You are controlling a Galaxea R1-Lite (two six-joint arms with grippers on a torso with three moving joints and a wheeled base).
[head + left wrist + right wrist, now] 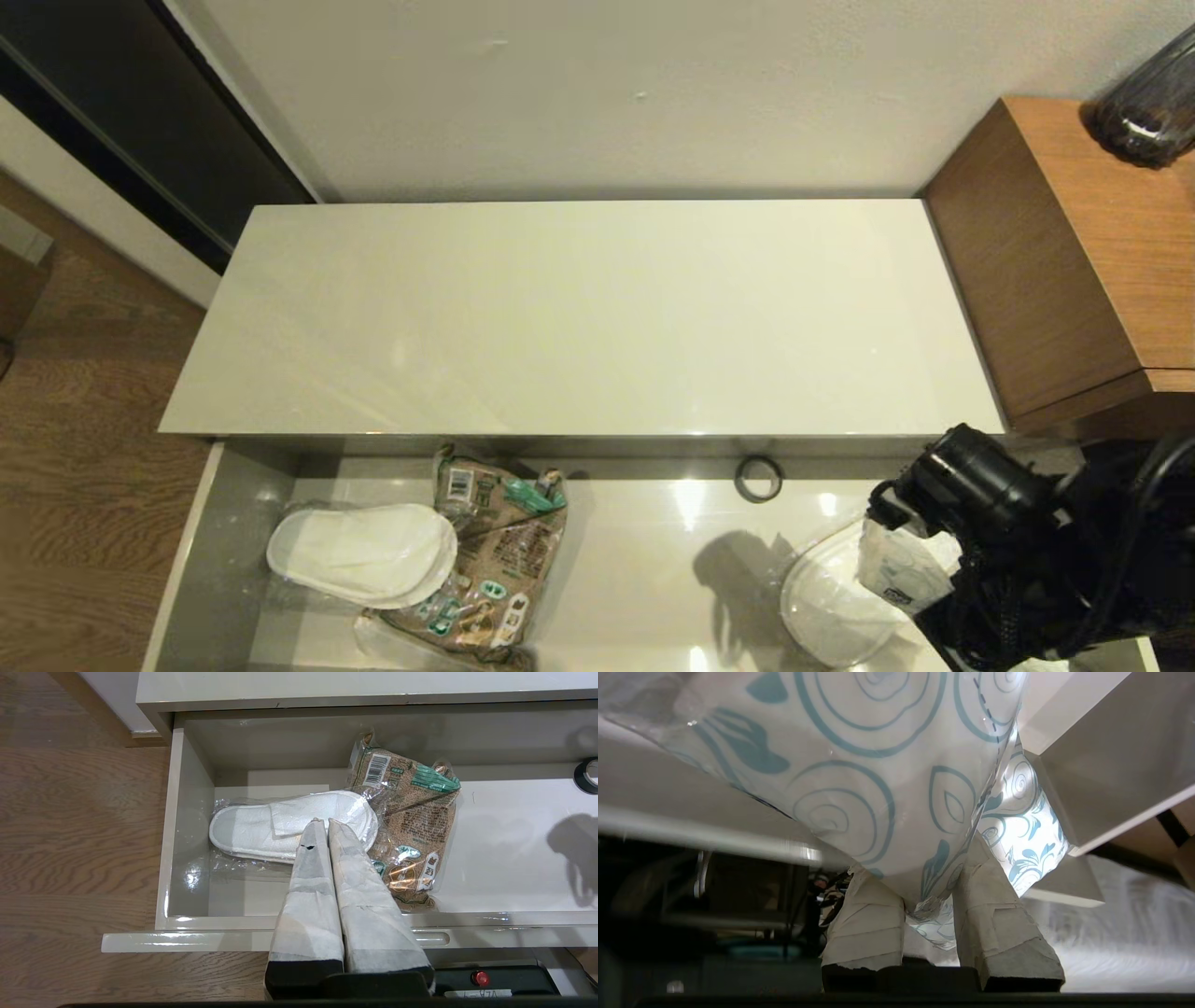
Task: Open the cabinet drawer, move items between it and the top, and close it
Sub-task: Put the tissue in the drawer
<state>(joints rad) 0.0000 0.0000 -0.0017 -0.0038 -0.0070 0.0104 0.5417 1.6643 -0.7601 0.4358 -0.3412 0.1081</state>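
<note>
My right gripper should keep holding the tissue pack for now, because the pack is above the drawer's rim [710, 834]. It should first move about 6 cm toward the middle of the drawer and lower about 5 cm, then let go of the pack.
The cabinet drawer [233, 523] stands pulled out below the glossy cream top [579, 317], which is bare. My right gripper [920, 868] is shut on the tissue pack [859, 765], white with blue swirls, and holds it over the drawer's right part [901, 565]. White slippers in clear plastic [364, 551] lie at the drawer's left end. My left gripper [323, 821] is shut and empty, in front of the drawer front [187, 940] and pointing at those slippers [289, 821].
A brown printed packet [495, 551] lies against the left slippers. A small dark ring [758, 478] sits at the back of the drawer. Another white slipper in plastic [826, 607] lies under the right arm [990, 495]. A wooden desk [1074, 261] borders the top on the right.
</note>
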